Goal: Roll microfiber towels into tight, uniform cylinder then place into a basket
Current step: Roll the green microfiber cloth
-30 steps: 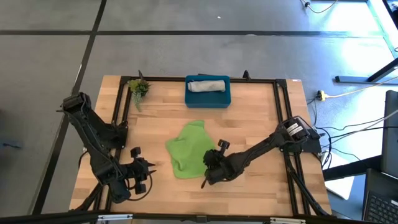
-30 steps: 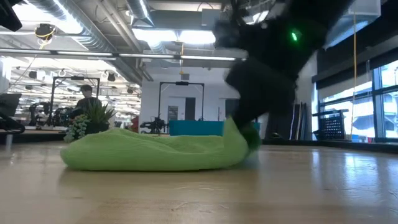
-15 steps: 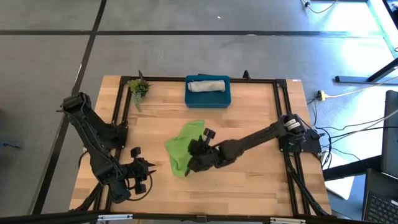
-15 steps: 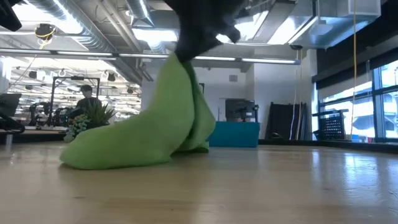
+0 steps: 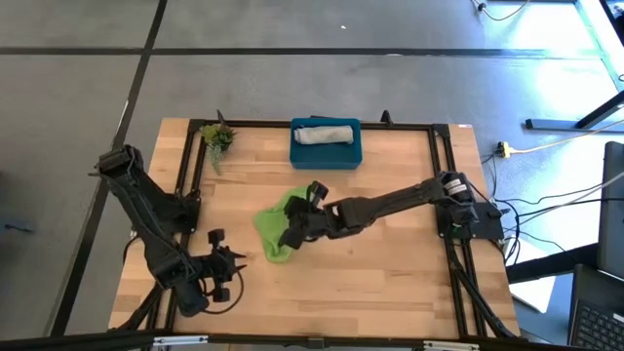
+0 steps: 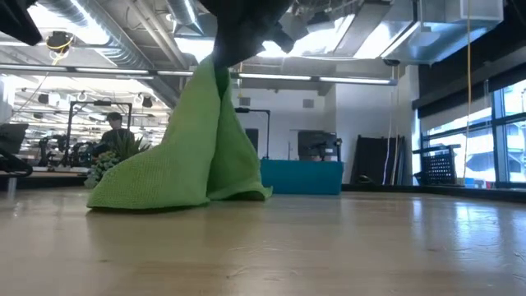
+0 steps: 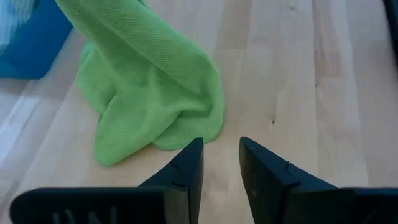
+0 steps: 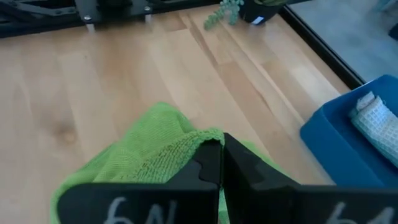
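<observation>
I should next grab the lime green towel (image 5: pixel 269 230) by its loose hem (image 5: pixel 273 256) with my left gripper. Then I can spread and roll it.
The lime green towel (image 5: pixel 269 230) is bunched at the table's middle. My right gripper (image 5: pixel 290 234) is shut on it and holds it up like a tent in the low view (image 6: pixel 193 140). The light grey towel (image 5: pixel 325 134) lies rolled in the teal basket (image 5: pixel 327 154) at the far edge. My left gripper (image 5: pixel 230 267) is open and empty near the table's near left corner, its fingers (image 7: pixel 186 171) pointing at the green towel (image 7: pixel 149 93). My right gripper pinches a bunched fold of the green towel (image 8: pixel 186 148) between its two shut fingers, coming from the table's right and slanting down. The held part is lifted (image 6: pixel 215 78). The towel hangs slack below it, and its lower folds (image 6: pixel 140 193) lie on the table.
A small green plant sprig (image 5: pixel 216 138) stands at the far left corner. Black frame rails (image 5: pixel 441 175) run along the table's sides. Bare wood (image 5: pixel 390 273) lies at the near right.
My right gripper has gone from the towel's near right corner toward the table's left and far edge and up, staying shut on the towel. The held part has been drawn up and over; the towel has gone from lying spread to a bunched, standing heap farther left.
</observation>
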Tool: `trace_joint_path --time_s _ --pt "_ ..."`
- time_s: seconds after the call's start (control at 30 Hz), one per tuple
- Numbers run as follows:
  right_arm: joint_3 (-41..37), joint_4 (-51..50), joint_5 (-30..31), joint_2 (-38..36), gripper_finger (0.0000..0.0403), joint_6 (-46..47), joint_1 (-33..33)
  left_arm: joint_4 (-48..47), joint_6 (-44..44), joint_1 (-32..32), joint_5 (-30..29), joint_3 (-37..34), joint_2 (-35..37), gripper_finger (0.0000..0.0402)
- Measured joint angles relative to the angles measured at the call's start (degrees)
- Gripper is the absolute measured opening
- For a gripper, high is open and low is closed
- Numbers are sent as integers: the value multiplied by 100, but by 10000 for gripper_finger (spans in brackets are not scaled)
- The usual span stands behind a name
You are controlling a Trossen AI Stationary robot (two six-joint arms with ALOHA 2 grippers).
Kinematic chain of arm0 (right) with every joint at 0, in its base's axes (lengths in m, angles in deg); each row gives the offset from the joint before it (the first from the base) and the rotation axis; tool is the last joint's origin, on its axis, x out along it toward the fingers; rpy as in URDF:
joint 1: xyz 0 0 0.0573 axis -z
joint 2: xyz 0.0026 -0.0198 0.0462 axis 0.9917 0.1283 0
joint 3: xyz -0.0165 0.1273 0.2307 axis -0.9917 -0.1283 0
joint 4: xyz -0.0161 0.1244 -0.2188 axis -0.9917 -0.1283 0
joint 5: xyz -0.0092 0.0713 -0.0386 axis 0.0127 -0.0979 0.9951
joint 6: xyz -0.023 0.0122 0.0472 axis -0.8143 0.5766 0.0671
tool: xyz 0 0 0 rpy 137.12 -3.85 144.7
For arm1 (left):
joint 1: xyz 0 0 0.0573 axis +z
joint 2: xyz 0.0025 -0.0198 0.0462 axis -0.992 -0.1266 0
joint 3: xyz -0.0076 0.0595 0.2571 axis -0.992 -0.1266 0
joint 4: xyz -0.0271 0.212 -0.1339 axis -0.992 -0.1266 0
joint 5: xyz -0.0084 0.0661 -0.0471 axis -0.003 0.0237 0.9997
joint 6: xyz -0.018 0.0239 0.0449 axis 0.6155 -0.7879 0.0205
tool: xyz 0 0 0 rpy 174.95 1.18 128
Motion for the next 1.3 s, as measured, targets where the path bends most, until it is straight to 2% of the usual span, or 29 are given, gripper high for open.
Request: trace_joint_path --time_s 0.3,0.6,0.8,1.07,1.23,1.3 --pt "-25 -6 -50 0 5 143 56 84 -948 353 109 0 -426 94" --pt "-28 -6 -60 0 5 155 56 1166 -2488 645 118 0 -1617 94" --pt "-28 -8 -60 0 5 153 56 1579 -2523 1052 -71 0 -2120 95" --pt "-30 -15 -110 0 5 144 56 1999 -2542 1470 26 -2 -2178 88" --pt "-30 -18 -110 2 5 121 56 2055 -2511 1706 709 -2 -2178 90" --pt "-30 -18 -109 2 5 112 56 2087 -2500 1757 720 -2 -2178 89"
